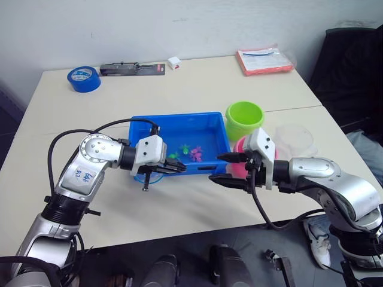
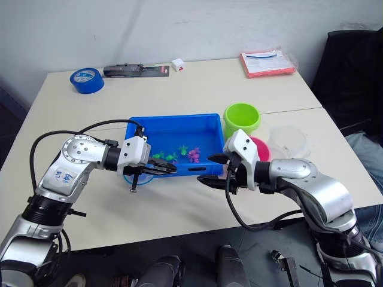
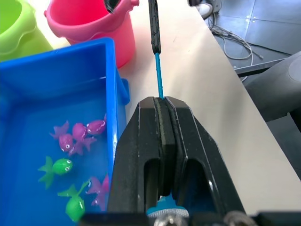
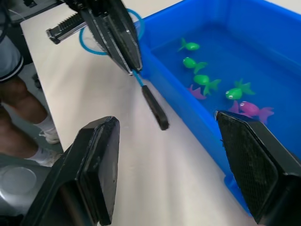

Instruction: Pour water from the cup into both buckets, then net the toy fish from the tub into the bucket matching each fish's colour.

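My right gripper will scoop the toy fish [image 4: 249, 109] out of the tub, so next it needs to hold the net by its black handle [image 4: 155, 107].
My left gripper [image 1: 178, 167] is shut on the net's thin stick at the near rim of the blue tub [image 1: 179, 119]. The net's blue hoop [image 1: 143, 177] lies under that gripper on the table, and its black handle end [image 4: 155, 109] points toward my right gripper [image 1: 225, 170]. The right gripper is open and holds nothing, a short way from the handle end. Green toy fish [image 4: 195, 63] and pink toy fish [image 3: 77, 139] lie in the tub. The lime green bucket [image 1: 244, 119] stands at the tub's far right corner. The pink bucket [image 2: 261, 146] sits behind my right gripper, with the clear cup [image 1: 294, 139] to its right.
At the back of the table are a blue tape roll [image 1: 83, 78], a black packaged tool [image 1: 131, 69], a small white cube [image 1: 174, 62] and a red folder [image 1: 263, 61]. A black chair [image 1: 350, 66] stands at the right. The table's front edge runs just below both arms.
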